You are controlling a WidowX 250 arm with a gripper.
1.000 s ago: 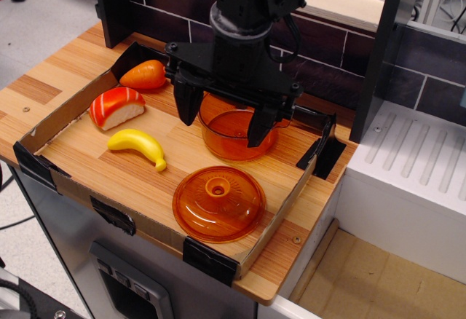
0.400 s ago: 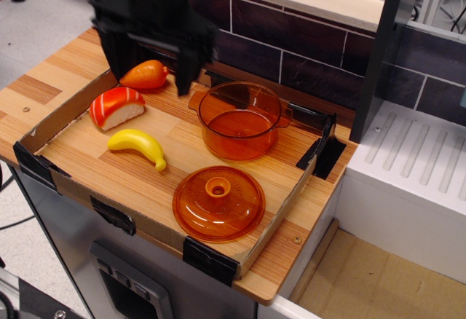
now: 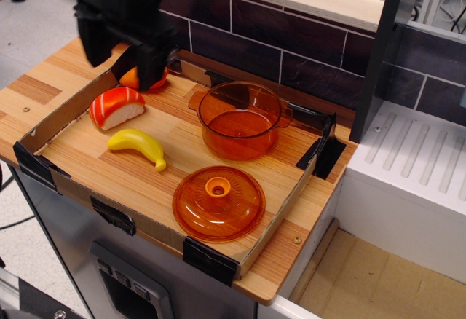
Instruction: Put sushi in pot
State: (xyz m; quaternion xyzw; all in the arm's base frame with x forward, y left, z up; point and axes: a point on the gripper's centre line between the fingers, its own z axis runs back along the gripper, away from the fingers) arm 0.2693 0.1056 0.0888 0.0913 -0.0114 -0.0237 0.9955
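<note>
The sushi needs to go in the pot (image 3: 239,120), so my gripper should next grab it by its striped orange-red body (image 3: 116,104).
The sushi (image 3: 116,106), orange-red with pale stripes over a white base, lies at the left of the tray. The transparent orange pot (image 3: 239,120) stands upright and empty at the tray's back middle. My black gripper (image 3: 120,71) hangs open and empty above the tray's back left corner, just behind and above the sushi, apart from it. It is well left of the pot. Its fingers (image 3: 149,68) cover most of the orange carrot-like toy (image 3: 129,79).
A yellow banana (image 3: 138,146) lies in front of the sushi. The domed orange lid (image 3: 218,202) with a knob lies at the front of the tray. Low cardboard walls (image 3: 65,111) ring the wooden tray. A dark brick wall stands behind.
My gripper has moved from above the pot leftward across the tray to above its back left corner, still at the same height and over the carrot-like toy. The objects have not moved.
</note>
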